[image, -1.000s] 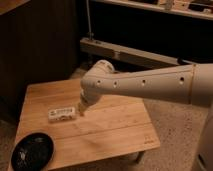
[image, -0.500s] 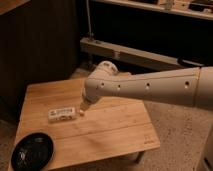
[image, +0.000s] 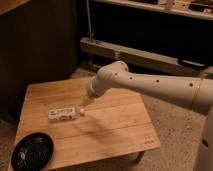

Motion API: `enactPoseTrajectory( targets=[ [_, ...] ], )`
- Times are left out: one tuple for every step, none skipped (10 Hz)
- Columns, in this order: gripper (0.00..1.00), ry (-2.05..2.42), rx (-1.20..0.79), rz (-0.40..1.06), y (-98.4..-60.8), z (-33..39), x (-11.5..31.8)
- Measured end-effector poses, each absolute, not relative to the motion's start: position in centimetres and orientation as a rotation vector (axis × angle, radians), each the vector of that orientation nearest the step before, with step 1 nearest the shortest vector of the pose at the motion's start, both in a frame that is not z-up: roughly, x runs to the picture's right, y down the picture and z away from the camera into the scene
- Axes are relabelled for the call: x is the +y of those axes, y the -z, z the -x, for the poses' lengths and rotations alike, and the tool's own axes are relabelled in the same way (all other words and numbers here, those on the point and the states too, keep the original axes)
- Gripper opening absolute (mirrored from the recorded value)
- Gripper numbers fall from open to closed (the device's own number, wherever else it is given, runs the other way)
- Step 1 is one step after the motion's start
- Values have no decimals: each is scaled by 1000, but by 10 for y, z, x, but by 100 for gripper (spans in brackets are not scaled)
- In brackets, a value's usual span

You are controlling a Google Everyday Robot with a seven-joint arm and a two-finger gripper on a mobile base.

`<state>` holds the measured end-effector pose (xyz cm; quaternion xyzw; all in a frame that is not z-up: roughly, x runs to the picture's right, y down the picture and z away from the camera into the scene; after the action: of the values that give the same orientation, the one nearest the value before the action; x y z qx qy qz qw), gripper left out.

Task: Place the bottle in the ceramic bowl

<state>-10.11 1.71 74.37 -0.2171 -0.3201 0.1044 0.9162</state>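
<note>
My gripper grabs the bottle by its end with the cap [image: 79, 112] next, to place it in the black ceramic bowl [image: 32, 151].
A small white bottle [image: 62, 114] with a printed label lies on its side on the left half of the low wooden table [image: 115, 132]. The black glossy ceramic bowl [image: 32, 151] sits at the table's front left corner, a little in front of the bottle. My white arm reaches in from the right and bends down over the table. My gripper [image: 83, 107] hangs just off the bottle's right end, close above the tabletop, open and holding nothing.
A dark cabinet wall [image: 40, 45] stands behind the table to the left. A metal shelf frame [image: 135, 55] runs along the back. Speckled floor [image: 175, 135] lies to the right of the table.
The arm's wrist has drifted slightly to the right, with the gripper staying near the bottle's right end. Bottle and bowl have not moved.
</note>
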Motion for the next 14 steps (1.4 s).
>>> enactPoseTrajectory(
  targets=[
    [65,-190,-776,460,-752,100,10],
    [65,-160,-856,470,-758,104,4],
    [65,-125,-884,477,-761,109,5],
    [65,-64,-869,480,-762,118,12],
    [65,-11,-825,475,-759,127,19],
    [65,42,-777,467,-755,135,30],
    [65,126,-701,447,-746,149,46],
    [65,182,-646,434,-742,159,59],
    [65,211,-609,425,-742,162,67],
    [65,245,-554,413,-748,163,80],
    [65,253,-519,412,-758,165,91],
    [65,249,-500,412,-767,164,92],
    [65,242,-480,415,-780,160,90],
    [65,235,-472,423,-792,165,86]
  ],
)
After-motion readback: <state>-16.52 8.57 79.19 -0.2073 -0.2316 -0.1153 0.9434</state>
